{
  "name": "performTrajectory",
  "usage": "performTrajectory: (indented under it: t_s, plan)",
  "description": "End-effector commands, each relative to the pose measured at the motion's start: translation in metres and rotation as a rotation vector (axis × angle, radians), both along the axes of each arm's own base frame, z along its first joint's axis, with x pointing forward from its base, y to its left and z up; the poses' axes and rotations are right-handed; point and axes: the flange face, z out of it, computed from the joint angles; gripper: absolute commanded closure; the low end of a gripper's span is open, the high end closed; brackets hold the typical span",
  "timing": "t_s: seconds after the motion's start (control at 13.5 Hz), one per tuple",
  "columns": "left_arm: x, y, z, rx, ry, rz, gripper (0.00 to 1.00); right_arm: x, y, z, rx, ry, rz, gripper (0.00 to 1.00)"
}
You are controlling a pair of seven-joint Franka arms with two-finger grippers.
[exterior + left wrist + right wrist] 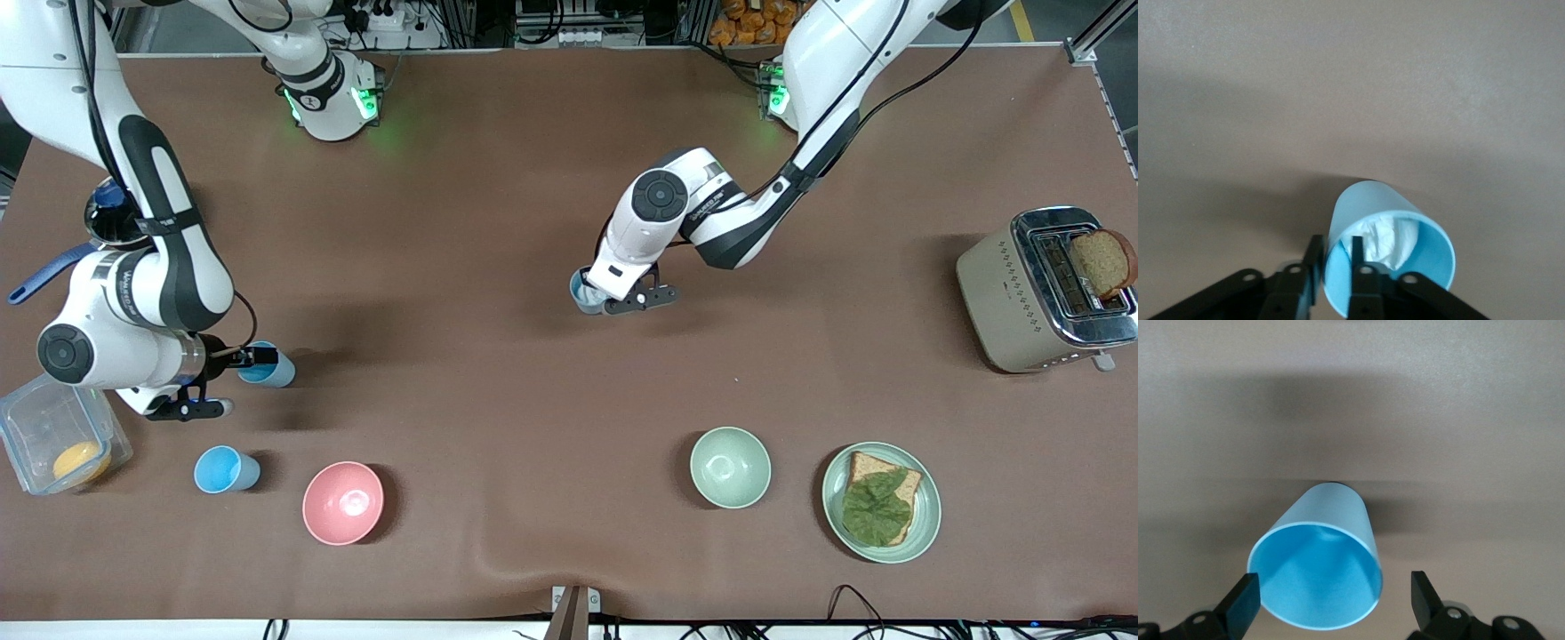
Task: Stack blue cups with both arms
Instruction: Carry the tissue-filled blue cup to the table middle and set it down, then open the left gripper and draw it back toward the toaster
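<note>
The blue cup needs to go into the greyer-blue cup (579,292) with the paper, so next my right gripper needs to grab the blue cup by its rim.
A greyer-blue cup (579,292) with crumpled white paper inside sits near the table's middle. My left gripper (590,295) is shut on its rim, one finger inside and one outside, as the left wrist view shows (gripper (1336,245), cup (1371,207)). A blue cup (274,367) stands toward the right arm's end. My right gripper (252,357) is open, with a finger on each side of the cup and apart from it (gripper (1333,583), cup (1331,520)). Another blue cup (226,469) stands nearer the front camera, beside the pink bowl.
A pink bowl (343,502), a pale green bowl (730,467) and a plate (925,516) with bread and lettuce lie near the front edge. A toaster (1005,293) stands at the left arm's end. A clear container (36,418) and a blue-handled pan (44,276) are at the right arm's end.
</note>
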Motion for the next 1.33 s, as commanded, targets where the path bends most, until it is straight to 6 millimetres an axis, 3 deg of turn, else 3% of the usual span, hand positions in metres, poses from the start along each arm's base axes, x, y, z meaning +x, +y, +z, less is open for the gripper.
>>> performTrajectory:
  t_s: [0.0, 0.15, 0.37, 0.59, 0.89, 0.96, 1.04, 1.26]
  plan:
    - [0.007, -0.005, 0.028, 0.006, -0.058, 0.032, 0.0, 0.001, -0.004, -0.001, -0.003, -0.005, 0.013, 0.0]
    - [0.022, 0.004, 0.07, 0.06, -0.079, 0.05, 0.0, 0.001, -0.004, -0.002, -0.003, -0.005, 0.013, 0.0]
    - [0.051, 0.027, 0.16, 0.163, -0.105, 0.094, 0.0, 0.002, -0.004, -0.002, -0.005, -0.014, 0.014, 0.0]
    - [0.089, 0.089, 0.225, 0.177, -0.178, 0.089, 0.0, 0.002, -0.003, -0.001, -0.006, -0.015, 0.017, 0.05]
    - [0.132, 0.205, 0.27, 0.21, -0.178, -0.087, 0.0, 0.002, -0.003, -0.002, -0.007, -0.014, 0.018, 0.06]
    - [0.135, 0.238, 0.286, 0.191, -0.159, -0.087, 0.0, 0.002, -0.003, -0.001, -0.007, -0.017, 0.018, 0.11]
    - [0.135, 0.261, 0.296, 0.18, -0.149, -0.105, 0.0, 0.002, -0.003, -0.001, -0.007, -0.015, 0.019, 0.22]
    - [0.128, 0.293, 0.328, 0.191, -0.164, -0.182, 0.0, 0.002, -0.013, -0.002, 0.018, -0.024, 0.104, 0.61]
